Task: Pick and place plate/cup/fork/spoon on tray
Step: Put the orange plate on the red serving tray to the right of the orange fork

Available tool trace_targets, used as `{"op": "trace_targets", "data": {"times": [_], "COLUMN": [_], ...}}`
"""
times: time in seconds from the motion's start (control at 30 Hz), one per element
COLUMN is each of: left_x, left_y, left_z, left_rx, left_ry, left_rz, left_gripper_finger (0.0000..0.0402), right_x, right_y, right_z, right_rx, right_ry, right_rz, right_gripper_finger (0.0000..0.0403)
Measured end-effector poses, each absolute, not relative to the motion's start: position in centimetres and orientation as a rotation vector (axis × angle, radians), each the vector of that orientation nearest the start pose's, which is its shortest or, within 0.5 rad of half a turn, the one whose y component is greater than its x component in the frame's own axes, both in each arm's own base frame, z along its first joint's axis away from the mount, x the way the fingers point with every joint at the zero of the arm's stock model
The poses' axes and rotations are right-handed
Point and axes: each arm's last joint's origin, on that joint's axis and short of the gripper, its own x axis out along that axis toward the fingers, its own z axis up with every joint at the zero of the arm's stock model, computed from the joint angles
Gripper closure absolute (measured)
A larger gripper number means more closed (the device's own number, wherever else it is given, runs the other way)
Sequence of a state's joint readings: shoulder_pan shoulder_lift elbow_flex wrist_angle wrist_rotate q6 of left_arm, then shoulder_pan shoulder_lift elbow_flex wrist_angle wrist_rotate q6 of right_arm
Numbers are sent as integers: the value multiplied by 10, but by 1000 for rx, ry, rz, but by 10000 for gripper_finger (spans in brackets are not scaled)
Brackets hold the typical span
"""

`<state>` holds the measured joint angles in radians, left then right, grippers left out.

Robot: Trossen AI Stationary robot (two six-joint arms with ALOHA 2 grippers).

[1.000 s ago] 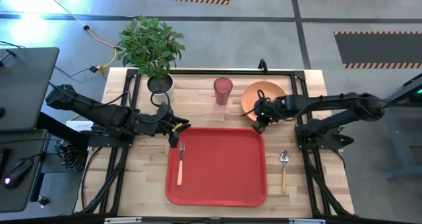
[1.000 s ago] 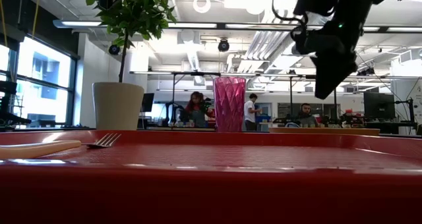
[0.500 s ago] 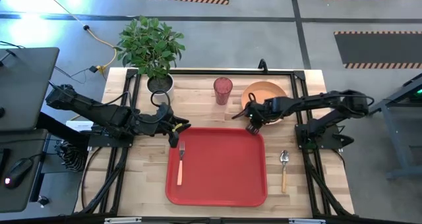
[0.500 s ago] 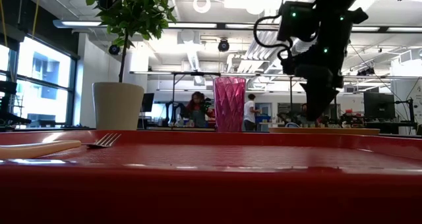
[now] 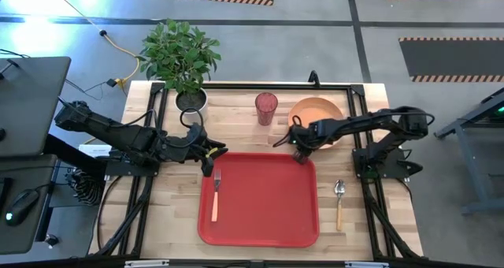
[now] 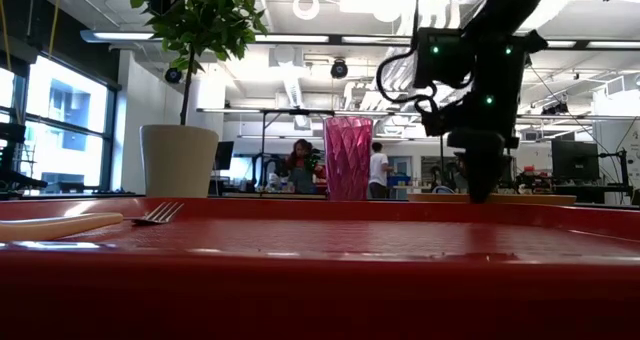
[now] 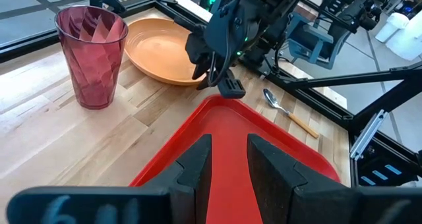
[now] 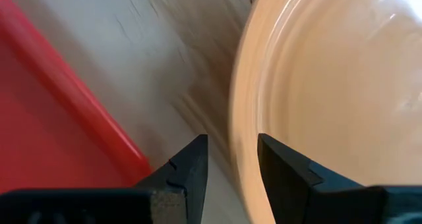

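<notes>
My right gripper takes hold of the orange plate by its rim next, to put it on the red tray.
The orange plate lies on the wood at the far right, just beyond the red tray's far right corner. My right gripper is open and points down at the plate's near-left rim; the rim runs in line with the gap between its fingers. The fork lies on the tray's left part. The pink cup stands upright left of the plate. The spoon lies on the table right of the tray. My left gripper is open and empty over the tray's far left corner. My right gripper's open fingers come from above at the plate's near-left rim. I cannot tell whether they touch it. The plate lies flat on the table.
A white plant pot with a leafy plant stands at the far left. Dark frame rails run along the table's left, right and far edges. Bare wood shows between the cup and the tray.
My right gripper has gone toward the table's left edge and down, from above the plate's near part to the plate's near-left rim by the tray's far right corner. The plate has stayed where it was.
</notes>
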<state>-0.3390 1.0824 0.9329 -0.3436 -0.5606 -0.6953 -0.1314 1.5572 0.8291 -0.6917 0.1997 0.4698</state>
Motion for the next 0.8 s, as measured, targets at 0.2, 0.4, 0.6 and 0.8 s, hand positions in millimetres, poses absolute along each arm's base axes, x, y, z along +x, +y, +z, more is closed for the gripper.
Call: {"op": "trace_targets", "data": {"times": [0.2, 0.4, 0.6, 0.8], "left_x": [221, 221, 221, 221], "left_y": [-62, -62, -62, -62], "left_z": [316, 316, 316, 316], "left_rx": [-466, -466, -466, -465], "left_ry": [347, 348, 348, 349], "left_rz": [358, 358, 359, 358], "left_gripper_finger": [314, 314, 314, 314], "right_x": [252, 252, 252, 252], "right_y": [-39, -39, -39, -39], "right_z": [145, 145, 145, 145], "right_rx": [340, 347, 340, 374], "right_ry": [1365, 1363, 1361, 1354], "right_rz": [-618, -630, -632, -661], "right_gripper_finger": [285, 341, 395, 398]}}
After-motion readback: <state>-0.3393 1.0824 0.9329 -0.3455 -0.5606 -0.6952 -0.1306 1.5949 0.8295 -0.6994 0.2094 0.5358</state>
